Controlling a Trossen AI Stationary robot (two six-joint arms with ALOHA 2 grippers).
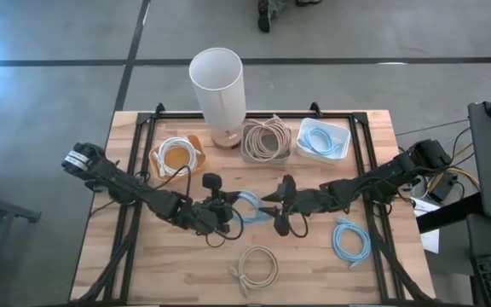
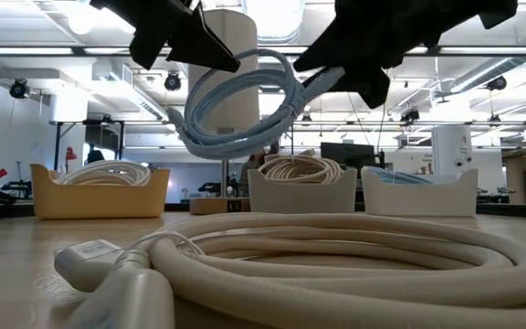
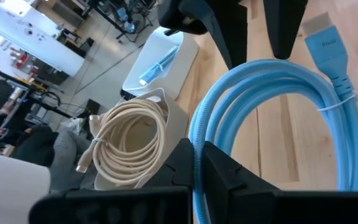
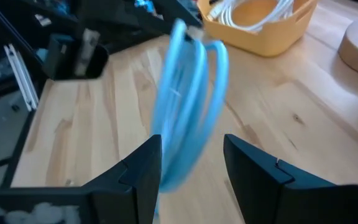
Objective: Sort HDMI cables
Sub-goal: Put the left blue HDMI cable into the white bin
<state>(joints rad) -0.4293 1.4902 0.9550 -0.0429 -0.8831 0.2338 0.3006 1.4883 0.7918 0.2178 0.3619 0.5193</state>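
My right gripper grabs the looped parts of the light blue HDMI cable coil [image 1: 250, 205] next, to sort the coil into the white tray [image 1: 323, 141].
A light blue HDMI cable coil [image 1: 250, 205] hangs in the air over the table's middle, between my two grippers. My left gripper [image 1: 227, 210] is shut on its left side. My right gripper [image 4: 194, 171] is open, with its fingers on either side of the coil's right side [image 4: 188, 118]. In the low view the coil [image 2: 236, 110] is well clear of the table. Another light blue coil [image 1: 350, 239] and a beige coil [image 1: 258, 266] lie flat on the table nearer the front. My left gripper pinches the coil's bundled strands [image 3: 197, 163] between its two fingers, on the coil's left side. The fingers come nearly level from the table's left and lie across the strands. The coil is lifted clear and stands out ahead of the fingers, tilted. My right gripper has the coil's rim between its open fingers [image 4: 143, 168]; whether a finger touches it I cannot tell.
Along the far side stand an orange tray [image 1: 180, 156] with a white coil, a grey tray [image 1: 266, 141] with a beige coil and a white tray [image 1: 323, 139] with a light blue coil. A tall white cylinder [image 1: 217, 85] rises behind them.
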